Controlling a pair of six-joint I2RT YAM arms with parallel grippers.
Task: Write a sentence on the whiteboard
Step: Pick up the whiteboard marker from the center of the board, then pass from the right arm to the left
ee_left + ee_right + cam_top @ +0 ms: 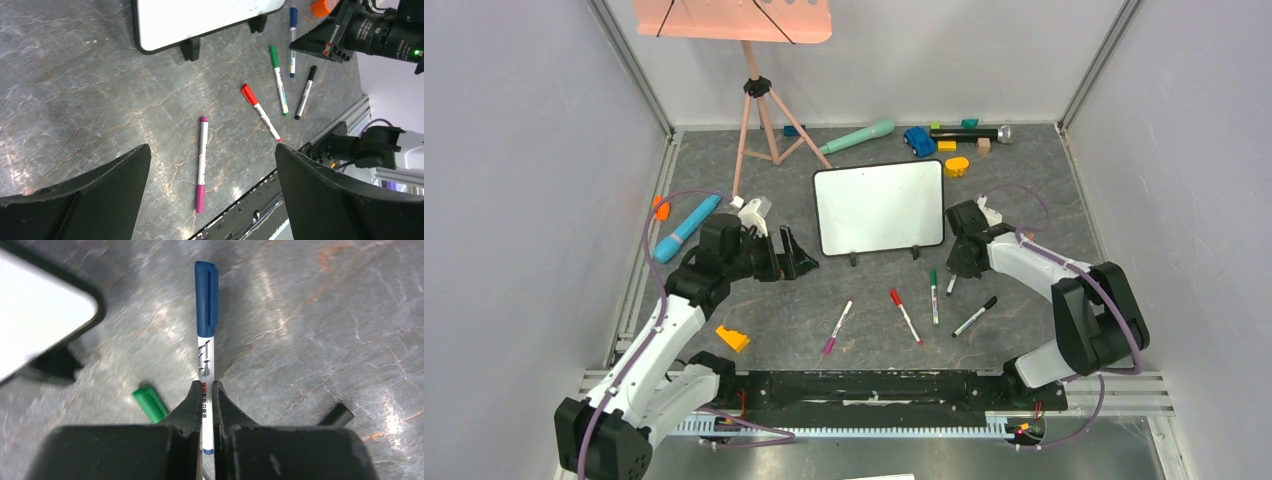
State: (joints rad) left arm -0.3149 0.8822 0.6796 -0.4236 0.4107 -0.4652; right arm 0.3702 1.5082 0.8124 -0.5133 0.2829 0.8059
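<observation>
The left gripper will next take the cap off the blue-capped marker for writing, so it will grab the marker by its cap and leave the marker's white body free.
The whiteboard stands on its two black feet mid-table, and its face is blank; no sentence shows. It also shows in the left wrist view and the right wrist view. My right gripper is low at the board's right foot, shut on the blue-capped marker, whose cap is still on. My left gripper is open and empty, just left of the board.
Purple, red, green and black markers lie in front of the board. A salmon music stand stands at the back left. Toys line the back. An orange wedge lies front left.
</observation>
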